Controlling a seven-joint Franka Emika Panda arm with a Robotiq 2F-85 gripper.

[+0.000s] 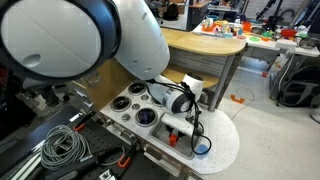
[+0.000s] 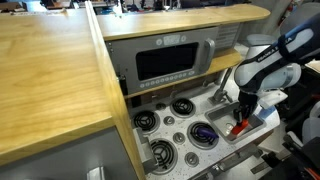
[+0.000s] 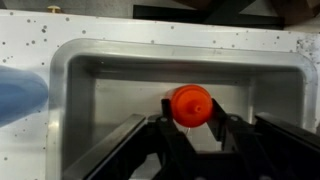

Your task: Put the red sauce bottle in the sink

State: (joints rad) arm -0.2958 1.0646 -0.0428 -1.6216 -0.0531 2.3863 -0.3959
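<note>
The red sauce bottle [image 2: 239, 127] is low and upright inside the sink and would land there, so my gripper should release it now.
In the wrist view the red sauce bottle [image 3: 191, 104] shows from above, its round red top between my gripper's [image 3: 191, 122] two black fingers, which are shut on it. It hangs over the inside of the grey metallic sink [image 3: 110, 75]. In an exterior view the bottle [image 2: 239, 127] is a small red shape under the gripper [image 2: 241, 118] at the sink [image 2: 255, 122]. In an exterior view the gripper [image 1: 178, 128] reaches down at the counter's near end with a bit of red [image 1: 172, 138] below it.
A blurred blue cup-like object [image 3: 20, 95] sits on the white counter beside the sink. Dark round burners [image 2: 182, 107] and a purple-centred one [image 2: 205, 133] lie on the toy stove. A toy microwave [image 2: 170, 60] stands behind. Cables [image 1: 62, 145] lie near the counter.
</note>
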